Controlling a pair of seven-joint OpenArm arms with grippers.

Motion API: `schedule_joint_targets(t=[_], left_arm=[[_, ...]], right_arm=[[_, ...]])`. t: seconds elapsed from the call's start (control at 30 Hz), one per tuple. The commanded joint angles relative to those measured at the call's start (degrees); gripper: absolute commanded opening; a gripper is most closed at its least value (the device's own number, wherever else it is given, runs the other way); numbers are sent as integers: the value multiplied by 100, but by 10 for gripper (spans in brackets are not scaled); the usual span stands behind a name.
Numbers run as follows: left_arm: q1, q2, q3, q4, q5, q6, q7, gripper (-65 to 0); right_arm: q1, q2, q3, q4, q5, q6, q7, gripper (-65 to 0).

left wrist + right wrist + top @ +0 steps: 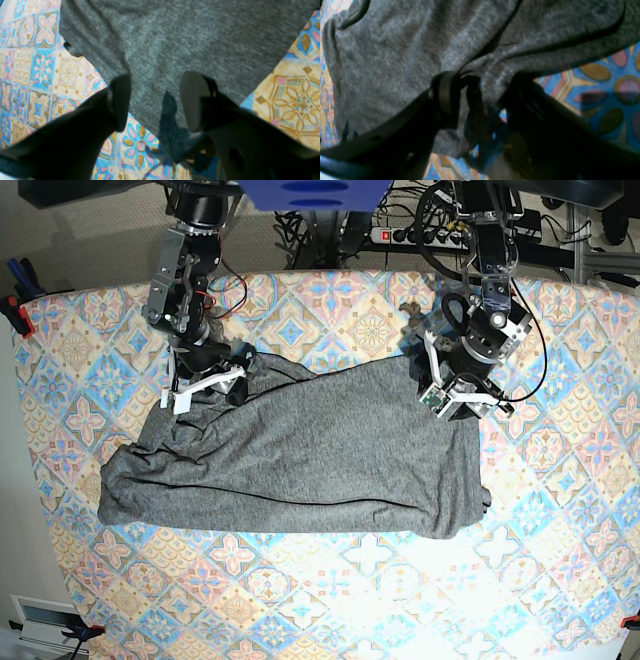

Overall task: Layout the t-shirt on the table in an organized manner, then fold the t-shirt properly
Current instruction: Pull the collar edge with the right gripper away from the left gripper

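Observation:
My right gripper closes now, as its fingers reach down on both sides of the bunched fold, to cloth and tabletop. Closing now would catch the t-shirt (300, 460).
The dark grey t-shirt (300, 460) lies spread across the middle of the table (330, 580), rumpled, with long creases along its near side. My left gripper (455, 395) hovers over the shirt's far right corner. In the left wrist view its fingers (122, 100) stand wide apart, open, either side of a pointed corner of t-shirt (175, 37) lying flat on the table (37, 75). My right gripper (215, 385) is at the far left edge. Its jaws are open in the right wrist view (480, 87), with a bunched fold of t-shirt (395, 50) between and over them.
Cables and a power strip (400, 235) run behind the table's far edge. Clamps (15, 310) grip the left edge, and another (630, 620) sits at the near right corner. A white box (40, 615) stands below the near left corner.

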Motion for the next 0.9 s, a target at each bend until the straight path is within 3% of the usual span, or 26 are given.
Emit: schedule_joint_targets(t=[0.0, 0.1, 0.3, 0.33, 0.53, 0.67, 0.87], left_arm=[[-59, -24, -24, 117, -41, 36, -109, -312], [-6, -24, -32, 117, -41, 36, -118, -312], [12, -24, -15, 117, -41, 36, -118, -312], [21, -24, -15, 117, -41, 36, -118, -312], [21, -24, -6, 117, -41, 36, -118, -312], [29, -24, 3, 117, -33, 36, -109, -313], [29, -60, 310, -85, -15, 36, -118, -313]], right_arm=[[-44, -23, -40, -5, -76, -79, -235, -375], [-52, -15, -40, -32, -76, -79, -253, -415], [-88, 144, -164, -40, -85, -114, -279, -636], [-96, 144, -164, -40, -94, -114, -288, -650], [-88, 144, -137, 109, -1052, -123, -235, -650], [-61, 144, 373, 285, -1729, -123, -235, -650], [-44, 144, 830, 373, -1940, -123, -235, -650]])
